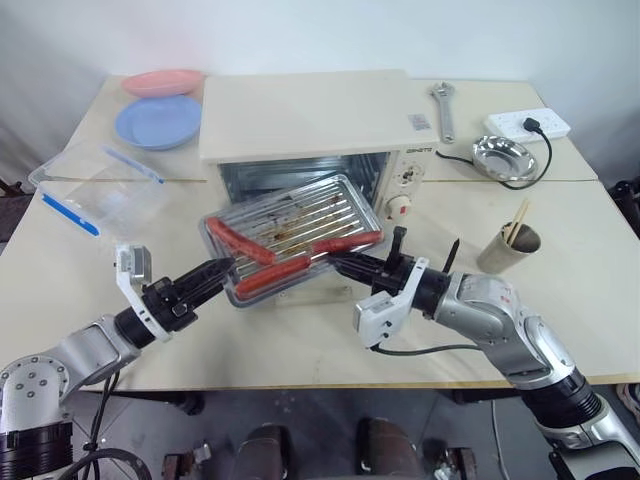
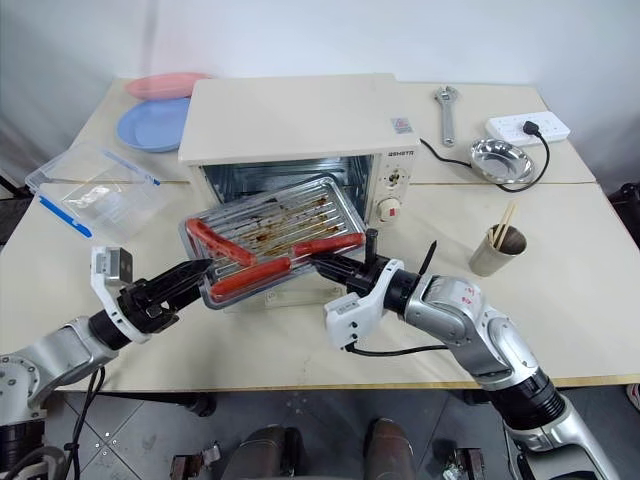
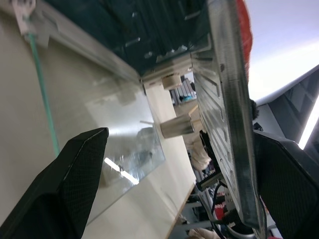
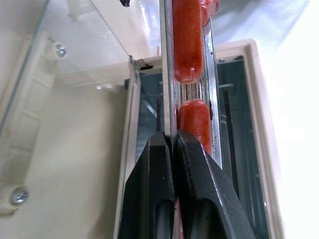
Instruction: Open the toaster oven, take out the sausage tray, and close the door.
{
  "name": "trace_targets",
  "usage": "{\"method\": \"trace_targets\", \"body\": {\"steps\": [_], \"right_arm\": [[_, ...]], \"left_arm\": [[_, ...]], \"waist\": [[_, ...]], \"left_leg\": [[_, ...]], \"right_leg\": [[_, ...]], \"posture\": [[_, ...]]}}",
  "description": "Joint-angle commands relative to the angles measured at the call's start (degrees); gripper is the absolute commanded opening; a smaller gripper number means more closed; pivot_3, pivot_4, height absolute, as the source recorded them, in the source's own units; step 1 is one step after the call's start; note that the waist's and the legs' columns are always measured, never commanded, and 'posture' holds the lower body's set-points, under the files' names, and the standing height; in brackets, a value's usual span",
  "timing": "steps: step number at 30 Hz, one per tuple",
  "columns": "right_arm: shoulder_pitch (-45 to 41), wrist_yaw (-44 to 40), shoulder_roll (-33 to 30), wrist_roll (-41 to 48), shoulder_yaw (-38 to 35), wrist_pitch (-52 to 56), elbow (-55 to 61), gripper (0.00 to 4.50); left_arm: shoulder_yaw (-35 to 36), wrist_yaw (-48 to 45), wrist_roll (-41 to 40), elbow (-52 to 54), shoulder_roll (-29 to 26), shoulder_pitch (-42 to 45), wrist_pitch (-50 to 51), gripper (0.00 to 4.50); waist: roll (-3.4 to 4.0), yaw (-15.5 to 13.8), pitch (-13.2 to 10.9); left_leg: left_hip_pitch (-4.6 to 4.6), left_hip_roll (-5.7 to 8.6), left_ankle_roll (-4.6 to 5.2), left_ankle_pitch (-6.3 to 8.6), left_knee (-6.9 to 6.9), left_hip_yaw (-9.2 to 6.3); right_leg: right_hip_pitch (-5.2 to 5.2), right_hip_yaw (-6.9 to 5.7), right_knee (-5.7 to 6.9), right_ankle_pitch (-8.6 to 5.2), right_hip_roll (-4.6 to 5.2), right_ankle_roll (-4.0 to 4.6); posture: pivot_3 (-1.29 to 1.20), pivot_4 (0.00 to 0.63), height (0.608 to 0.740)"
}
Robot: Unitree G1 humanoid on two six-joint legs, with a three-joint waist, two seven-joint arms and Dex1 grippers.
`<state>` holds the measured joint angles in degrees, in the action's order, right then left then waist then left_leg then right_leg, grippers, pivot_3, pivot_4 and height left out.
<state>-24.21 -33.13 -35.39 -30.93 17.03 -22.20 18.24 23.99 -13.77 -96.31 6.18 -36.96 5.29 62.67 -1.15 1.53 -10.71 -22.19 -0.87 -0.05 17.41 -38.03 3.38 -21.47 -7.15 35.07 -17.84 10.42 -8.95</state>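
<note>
Next, my left gripper grabs the silver tray by its short-end rim (image 1: 217,252) to help set the sausages down on the table in front of the toaster oven (image 1: 310,115).
The toaster oven (image 1: 310,115) stands open at the table's middle. Its glass door (image 4: 79,64) lies folded down flat under the sausage tray (image 1: 300,215). The silver tray hangs in the air in front of the opening, tilted, with three red sausages (image 1: 272,275) on it. My right gripper (image 1: 338,262) is shut on the tray's near right rim, and the right wrist view shows its fingers (image 4: 159,164) pinching the metal edge. My left gripper (image 1: 228,268) is open at the tray's near left corner. The tray's rim (image 3: 229,124) stands between its spread fingers (image 3: 70,184).
A pink plate (image 1: 160,82), a blue plate (image 1: 158,122) and a clear plastic container (image 1: 95,185) sit at the left. At the right are a wrench (image 1: 443,108), a power strip (image 1: 527,124), a steel bowl (image 1: 503,156) and a cup of chopsticks (image 1: 508,245).
</note>
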Motion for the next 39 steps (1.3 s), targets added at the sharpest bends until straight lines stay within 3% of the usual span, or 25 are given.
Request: {"method": "trace_targets", "body": {"steps": [1,14,26,33,39], "right_arm": [[-0.42,0.08,-0.13,3.01,-1.67,-1.33,2.39,0.0],[0.47,-5.21,0.45,9.35,-2.01,-0.92,2.94,0.0],[1.56,-9.47,1.7,15.61,-1.68,0.45,2.96,0.0],[2.01,-17.51,1.47,25.3,-0.63,3.95,3.62,0.0],[1.89,-19.47,0.78,26.36,-0.71,5.89,3.34,1.84]], "left_arm": [[-0.04,0.74,-1.34,0.15,-0.55,-0.24,0.12,3.96],[-1.46,6.82,-4.07,-0.54,-1.17,-0.93,0.4,0.1],[-3.66,14.89,-9.76,1.88,-0.95,-4.09,-1.79,0.03],[-5.18,18.65,-13.08,3.74,-0.94,-6.27,-4.0,0.03],[-5.65,18.72,-13.87,4.0,-1.42,-6.6,-5.03,0.0]], "waist": [[0.0,0.01,0.0],[0.0,0.0,0.0],[0.0,-0.07,0.0],[0.0,-0.11,0.0],[0.0,-0.14,0.0]], "left_leg": [[0.0,0.0,0.0,0.0,0.0,0.0],[0.0,0.0,0.0,0.0,0.0,0.01],[0.0,0.0,0.0,0.0,0.0,0.0],[0.0,0.0,0.0,0.0,0.01,0.0],[0.01,0.01,0.01,0.01,0.01,0.01]], "right_leg": [[0.0,0.0,0.0,0.0,0.0,0.0],[0.0,0.03,-0.01,0.0,0.0,0.0],[0.0,0.05,-0.04,0.0,0.01,0.0],[0.01,0.04,-0.05,0.0,0.0,0.0],[0.01,0.05,-0.06,0.0,0.0,0.01]], "posture": [[0.0,0.15,0.74],[0.0,0.15,0.74],[0.0,0.15,0.74],[0.0,0.15,0.74],[0.0,0.15,0.74]]}}
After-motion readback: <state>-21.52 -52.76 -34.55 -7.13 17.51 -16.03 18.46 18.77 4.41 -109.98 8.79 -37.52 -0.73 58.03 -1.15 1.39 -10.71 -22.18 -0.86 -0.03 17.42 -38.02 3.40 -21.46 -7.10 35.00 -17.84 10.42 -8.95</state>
